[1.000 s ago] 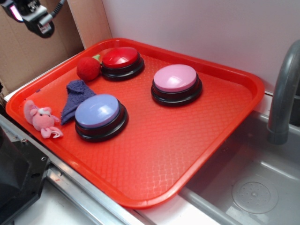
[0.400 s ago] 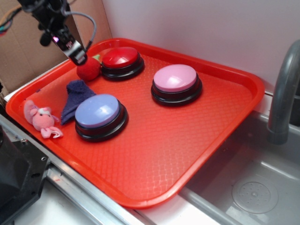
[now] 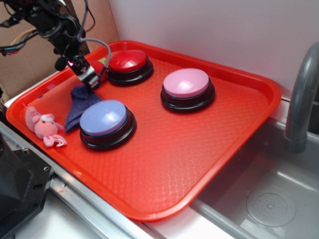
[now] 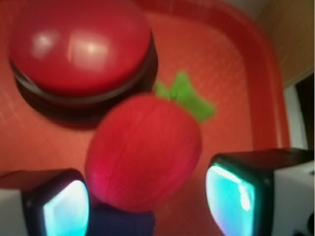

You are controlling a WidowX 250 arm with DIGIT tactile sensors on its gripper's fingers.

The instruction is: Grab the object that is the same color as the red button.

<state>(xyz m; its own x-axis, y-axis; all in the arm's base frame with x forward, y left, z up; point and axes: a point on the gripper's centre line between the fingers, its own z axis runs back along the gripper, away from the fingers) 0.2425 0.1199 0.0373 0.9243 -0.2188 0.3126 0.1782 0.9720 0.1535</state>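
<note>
My gripper needs to close, which would catch the red ball (image 4: 145,150): in the wrist view my fingertips stand low beside both sides of the ball.
The object, a small fuzzy red ball (image 4: 145,150) with a green tuft, lies on the orange tray (image 3: 199,149) just left of the red button (image 4: 81,44). My gripper (image 4: 147,201) is open and low over the ball. Its two fingers stand on either side of the ball's near end, with a gap on each side. In the exterior view my gripper (image 3: 88,79) sits left of the red button (image 3: 128,60) and covers part of the ball.
A dark blue knitted cloth (image 3: 79,102) lies right below the gripper, and its edge shows under the ball (image 4: 120,223). A lavender button (image 3: 106,119), a pink button (image 3: 187,83) and a pink bunny (image 3: 44,126) share the tray. Sink and faucet (image 3: 301,99) lie to the right.
My gripper came down from the upper left corner to the red ball and now partly hides it in the exterior view. Nothing on the tray has shifted.
</note>
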